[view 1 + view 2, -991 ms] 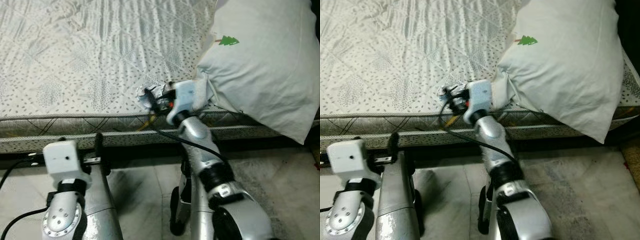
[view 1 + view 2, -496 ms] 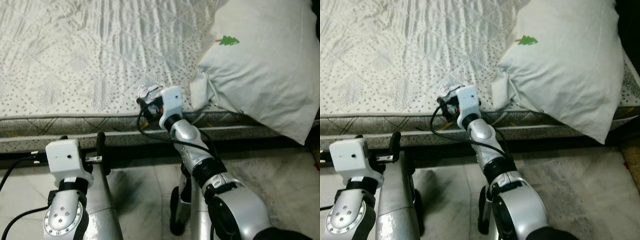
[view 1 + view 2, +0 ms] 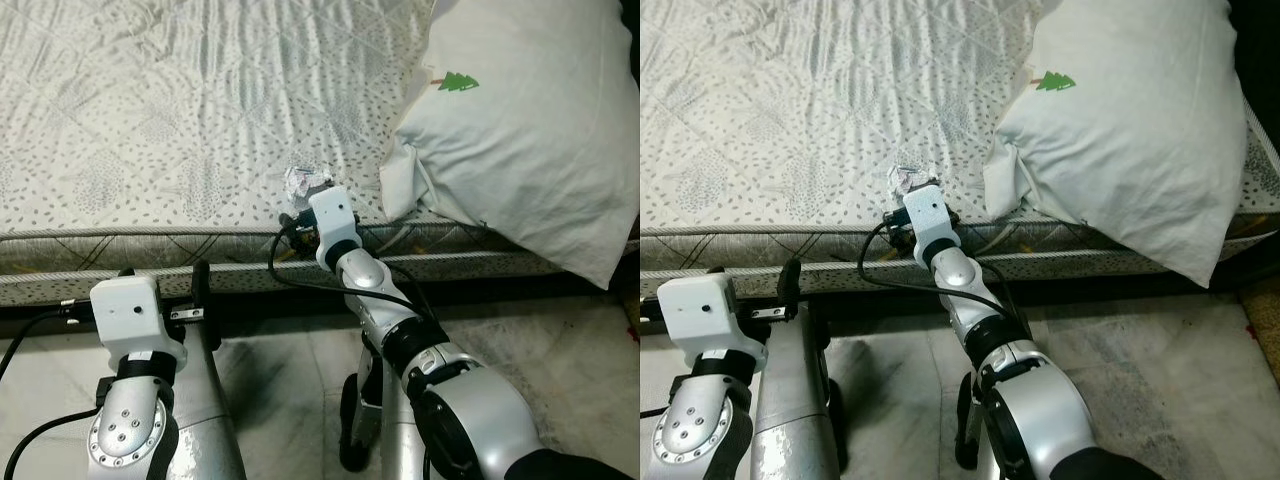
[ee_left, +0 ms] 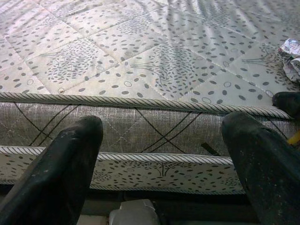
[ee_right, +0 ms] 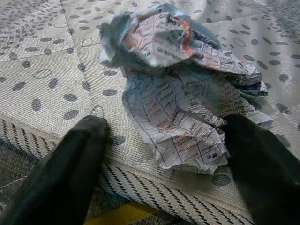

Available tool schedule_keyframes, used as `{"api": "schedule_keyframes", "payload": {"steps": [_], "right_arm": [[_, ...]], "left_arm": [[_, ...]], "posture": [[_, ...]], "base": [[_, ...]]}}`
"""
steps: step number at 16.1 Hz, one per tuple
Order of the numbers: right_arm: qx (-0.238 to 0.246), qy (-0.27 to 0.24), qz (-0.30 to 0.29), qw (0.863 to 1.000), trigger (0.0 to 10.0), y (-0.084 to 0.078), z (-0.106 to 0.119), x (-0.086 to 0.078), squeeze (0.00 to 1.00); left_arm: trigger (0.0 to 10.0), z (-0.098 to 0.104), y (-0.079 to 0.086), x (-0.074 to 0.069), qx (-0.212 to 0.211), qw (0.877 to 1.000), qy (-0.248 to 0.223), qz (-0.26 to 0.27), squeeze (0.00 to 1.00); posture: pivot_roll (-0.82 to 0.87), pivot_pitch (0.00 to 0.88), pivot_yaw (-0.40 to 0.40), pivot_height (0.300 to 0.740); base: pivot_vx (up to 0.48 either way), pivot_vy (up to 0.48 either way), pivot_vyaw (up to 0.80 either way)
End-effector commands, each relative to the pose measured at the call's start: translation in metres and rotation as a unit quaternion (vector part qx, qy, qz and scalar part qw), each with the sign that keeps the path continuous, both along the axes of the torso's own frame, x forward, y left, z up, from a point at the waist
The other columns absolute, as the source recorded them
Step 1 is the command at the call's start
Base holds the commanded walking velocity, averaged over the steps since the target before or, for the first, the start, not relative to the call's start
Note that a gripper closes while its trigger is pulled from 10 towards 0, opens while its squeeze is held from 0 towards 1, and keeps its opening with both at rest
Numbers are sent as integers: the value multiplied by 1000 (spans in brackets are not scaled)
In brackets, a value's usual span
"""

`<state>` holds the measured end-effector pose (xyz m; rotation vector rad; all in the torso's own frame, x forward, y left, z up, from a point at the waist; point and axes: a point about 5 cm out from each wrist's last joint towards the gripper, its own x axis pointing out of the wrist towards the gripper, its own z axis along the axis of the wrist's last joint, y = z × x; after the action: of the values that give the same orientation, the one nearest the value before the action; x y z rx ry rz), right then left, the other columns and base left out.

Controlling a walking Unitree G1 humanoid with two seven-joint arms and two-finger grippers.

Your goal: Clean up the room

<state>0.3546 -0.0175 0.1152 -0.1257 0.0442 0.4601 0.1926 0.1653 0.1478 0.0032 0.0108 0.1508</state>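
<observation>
My right gripper grabs the wrapper by its narrow printed flap [image 5: 190, 146] next, since the wrapper's crumpled heap [image 5: 166, 44] spreads wider than the open fingers.
A crumpled printed paper wrapper [image 5: 183, 89] lies on the patterned mattress [image 3: 180, 120] close to its front edge, also seen as the wrapper [image 3: 303, 181] in the head view. My right gripper [image 5: 166, 154] sits at the mattress edge just in front of it, open, with one black finger [image 5: 70, 164] on each side of the wrapper's near part. My left gripper [image 4: 164, 154] is open and empty, low in front of the mattress side, left of the right arm.
A big white pillow [image 3: 530, 130] with a green tree logo hangs over the bed's right front corner. The wrapper's edge also shows in the left wrist view [image 4: 290, 58]. Grey tiled floor [image 3: 570, 360] lies below the bed.
My right gripper has drawn back toward the bed's edge and shifted left, away from the pillow. The wrapper now lies exposed on the mattress ahead of the fingers. The left arm has barely moved.
</observation>
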Motion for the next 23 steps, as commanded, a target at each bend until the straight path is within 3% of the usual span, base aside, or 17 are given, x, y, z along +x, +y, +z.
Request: {"api": "schedule_keyframes", "payload": {"steps": [1, 9, 15, 23], "right_arm": [[20, 29, 24, 999, 0, 32, -3, -11, 0], [21, 28, 10, 999, 0, 27, -3, -9, 0], [27, 27, -11, 999, 0, 14, -2, -3, 0], [69, -2, -29, 997, 0, -1, 11, 6, 0]], "left_arm": [[10000, -4, 1, -2, 3, 1000, 9, 6, 0], [10000, -5, 1, 3, 3, 1000, 8, 5, 0], [10000, -5, -1, 11, 2, 1000, 2, -2, 0], [10000, -5, -1, 27, 1, 1000, -14, -11, 0]], "posture": [[229, 291, -102, 487], [222, 276, -95, 487], [210, 257, -96, 487], [182, 186, -72, 487]], "base": [[0, 0, 0], [0, 0, 0], [0, 0, 0], [0, 0, 0]]}}
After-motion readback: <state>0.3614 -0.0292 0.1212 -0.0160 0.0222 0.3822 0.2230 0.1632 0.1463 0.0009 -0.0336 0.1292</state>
